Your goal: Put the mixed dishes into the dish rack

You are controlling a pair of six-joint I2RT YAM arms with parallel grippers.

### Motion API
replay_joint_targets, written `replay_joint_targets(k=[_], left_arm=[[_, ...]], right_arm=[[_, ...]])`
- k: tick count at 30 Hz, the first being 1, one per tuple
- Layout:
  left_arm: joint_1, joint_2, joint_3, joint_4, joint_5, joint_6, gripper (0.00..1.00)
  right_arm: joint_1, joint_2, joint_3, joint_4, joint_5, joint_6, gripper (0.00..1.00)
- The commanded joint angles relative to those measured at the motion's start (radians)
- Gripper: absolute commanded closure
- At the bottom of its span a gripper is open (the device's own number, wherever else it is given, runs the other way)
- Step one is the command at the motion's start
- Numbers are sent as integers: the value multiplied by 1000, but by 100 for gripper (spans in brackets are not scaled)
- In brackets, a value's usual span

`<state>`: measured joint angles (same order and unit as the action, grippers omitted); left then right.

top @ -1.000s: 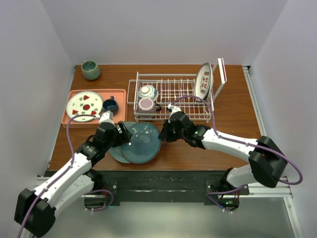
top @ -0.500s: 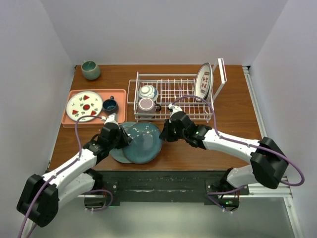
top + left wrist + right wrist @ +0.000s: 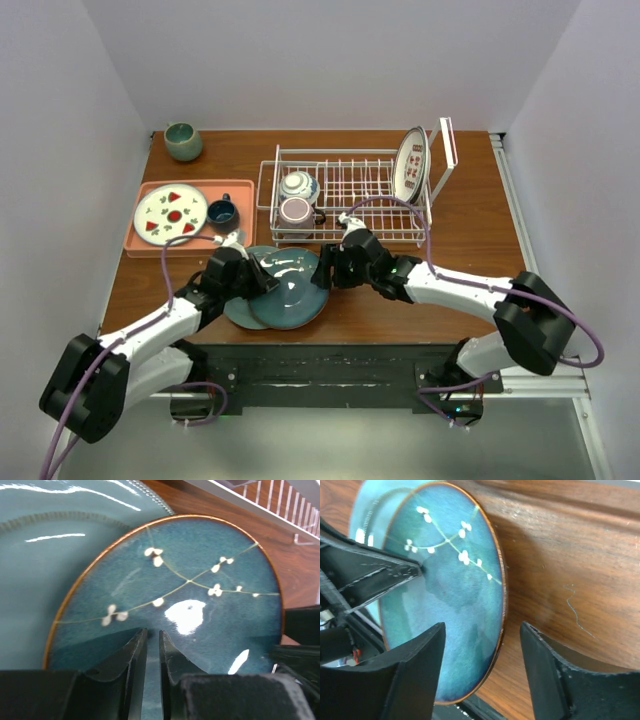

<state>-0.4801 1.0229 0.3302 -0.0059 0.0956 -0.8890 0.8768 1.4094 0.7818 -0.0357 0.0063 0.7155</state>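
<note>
The dark teal plate has to slot upright into the dish rack (image 3: 350, 195), so the robot's right gripper will grab the dark teal plate's rim (image 3: 327, 297) opposite the left gripper and leave the plate's far edge free.
A dark teal plate (image 3: 295, 290) with white blossom sprigs lies partly on a lighter teal plate (image 3: 238, 308) at the table's front middle. My left gripper (image 3: 258, 283) is nearly shut over the dark plate's face; in the left wrist view its jaws (image 3: 151, 632) stand almost together over the glaze (image 3: 200, 580). My right gripper (image 3: 324, 270) is open. Its fingers straddle the right rim (image 3: 482, 630) without touching it. Behind stands the dish rack (image 3: 350, 195) holding a blue-and-white bowl (image 3: 298, 185), a pink mug (image 3: 296, 211) and an upright white plate (image 3: 410, 165).
A salmon tray (image 3: 150, 240) at the left holds a white plate with red fruit marks (image 3: 170, 212) and a dark blue cup (image 3: 222, 212). A grey-green cup (image 3: 183, 140) sits in the back left corner. Bare wood (image 3: 570, 580) lies right of the plates.
My left gripper has moved in and nearly shut over the dark plate's face. My right gripper has opened and let go of the right rim.
</note>
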Motion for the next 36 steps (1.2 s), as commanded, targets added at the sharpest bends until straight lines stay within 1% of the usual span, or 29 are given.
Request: replay_joint_targets(k=[1, 4, 6, 12, 18, 20, 21, 23, 24, 26, 27, 29, 30, 33, 36], left_arm=[[0, 63, -69, -10, 70, -27, 81], [-2, 77, -82, 38, 87, -34, 82], [-2, 82, -88, 49, 95, -37, 83], [-2, 80, -97, 69, 96, -47, 83], [-2, 77, -106, 80, 98, -50, 83], [-2, 74, -109, 83, 99, -50, 84], [-2, 71, -109, 83, 101, -51, 84], [-2, 66, -111, 84, 102, -53, 84], [-2, 65, -112, 84, 102, -53, 84], [-2, 55, -112, 81, 104, -51, 84], [-2, 46, -114, 80, 102, -54, 84], [-2, 34, -111, 67, 95, -54, 82], [-2, 16, -109, 61, 92, -53, 81], [-2, -21, -88, 12, 64, -42, 80], [-2, -67, -54, -81, 33, -27, 75]], right_arm=[[4, 36, -26, 98, -25, 39, 30], [4, 57, -35, 118, -25, 53, 28], [4, 60, -61, 178, -48, 67, 28], [4, 79, -142, 367, -104, 133, 32], [2, 109, -180, 473, -121, 177, 46], [4, 115, -187, 488, -118, 186, 49], [4, 117, -188, 494, -118, 190, 54], [4, 118, -191, 500, -115, 197, 60], [4, 122, -191, 502, -115, 199, 66], [4, 119, -190, 491, -111, 205, 73], [4, 122, -187, 484, -108, 203, 82], [4, 129, -156, 418, -108, 196, 93], [4, 131, -148, 402, -108, 194, 100], [4, 126, -133, 359, -109, 188, 100], [2, 94, -128, 321, -109, 174, 100]])
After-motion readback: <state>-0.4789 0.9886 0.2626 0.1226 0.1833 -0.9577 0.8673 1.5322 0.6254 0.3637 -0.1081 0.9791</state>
